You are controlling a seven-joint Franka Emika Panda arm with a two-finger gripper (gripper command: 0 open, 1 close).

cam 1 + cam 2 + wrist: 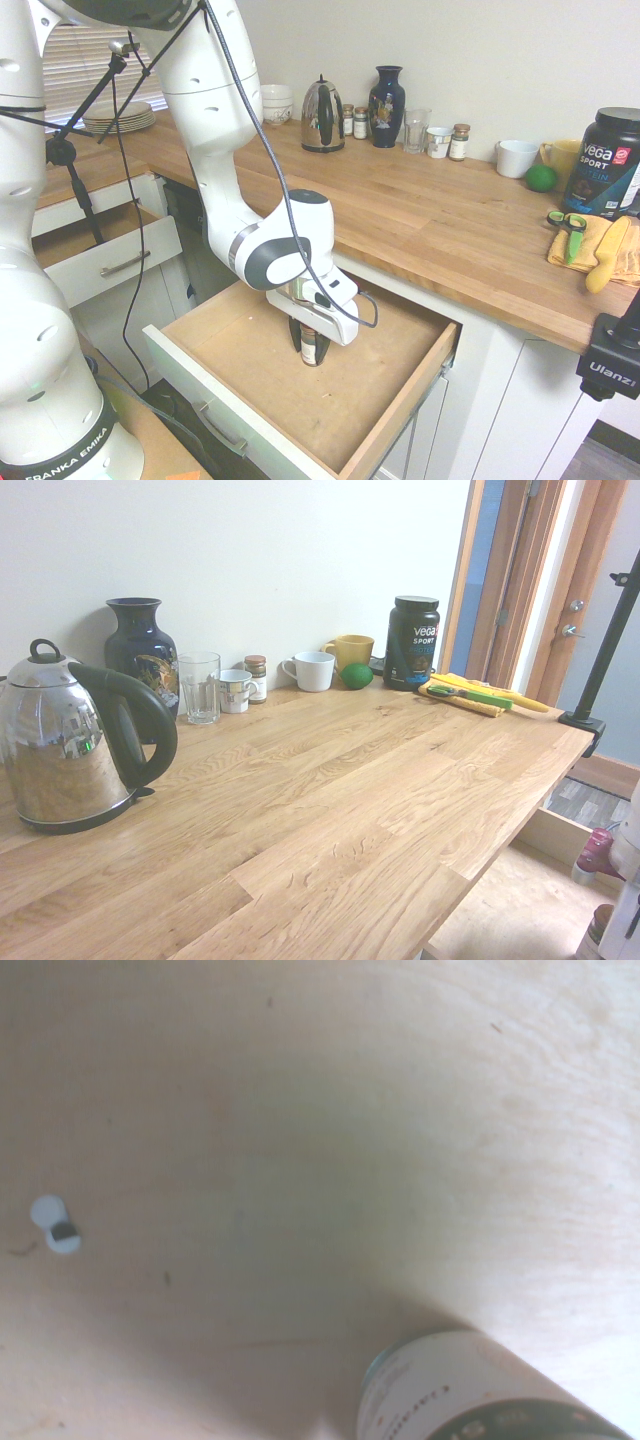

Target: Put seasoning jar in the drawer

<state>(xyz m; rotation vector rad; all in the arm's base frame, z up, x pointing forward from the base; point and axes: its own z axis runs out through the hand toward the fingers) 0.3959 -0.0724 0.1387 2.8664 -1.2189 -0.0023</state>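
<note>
I need to open my gripper, because the seasoning jar's base (310, 360) is on or just above the drawer bottom (370, 385) and the jar would stand there.
The large drawer (365, 395) stands pulled out below the counter, its light-brown wooden bottom bare. My gripper (311, 354) reaches down into it near the middle and is shut on the seasoning jar (313, 346), which is upright between the dark fingers. The jar's base is at or just above the drawer bottom; I cannot tell whether they touch. In the wrist view the jar's pale label (470, 1395) rises from the lower edge over the wooden drawer bottom (300, 1110). The second exterior view shows only part of the jar and the gripper, at its lower right edge.
A smaller white drawer (105, 255) is open at the left. On the counter stand a kettle (322, 115), a dark vase (387, 92), a glass (416, 130), small jars (459, 141), mugs (516, 157), a black Vega tub (611, 160) and yellow cloth with scissors (590, 240).
</note>
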